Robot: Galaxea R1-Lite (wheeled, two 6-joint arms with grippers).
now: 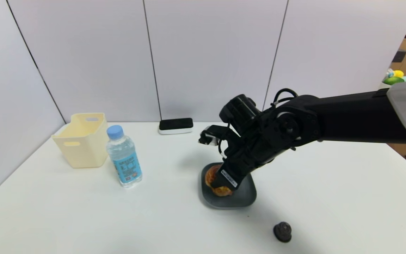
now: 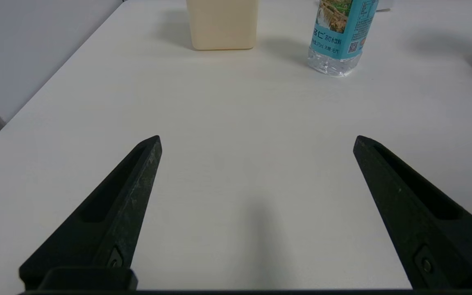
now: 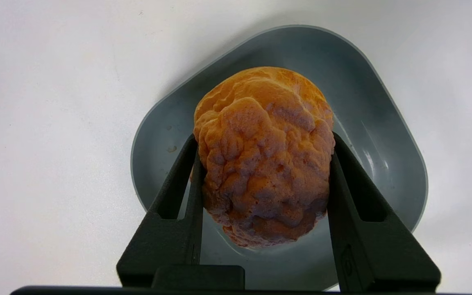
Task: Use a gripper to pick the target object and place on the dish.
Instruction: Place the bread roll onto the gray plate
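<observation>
The cream puff is low inside the rim of the blue-grey dish (image 1: 243,197) and would rest there, so my right gripper will let go of the puff.
The golden-brown crusty cream puff bun (image 3: 264,155) sits between the two dark fingers of my right gripper (image 3: 264,138), which press on both its sides. Beneath it lies the blue-grey rounded-square dish (image 3: 375,123). In the head view the right gripper (image 1: 220,187) points down into the dish (image 1: 243,197), and the bun (image 1: 210,179) shows low over the dish's left half. Whether the bun rests on the dish floor I cannot tell. The left gripper (image 2: 257,139) stands open over bare table, holding nothing.
A pale yellow handled bin (image 1: 83,141) and a water bottle (image 1: 123,158) stand at the left of the white table. A black-and-white device (image 1: 176,126) lies by the back wall. A small dark knob-like object (image 1: 282,231) sits near the front edge.
</observation>
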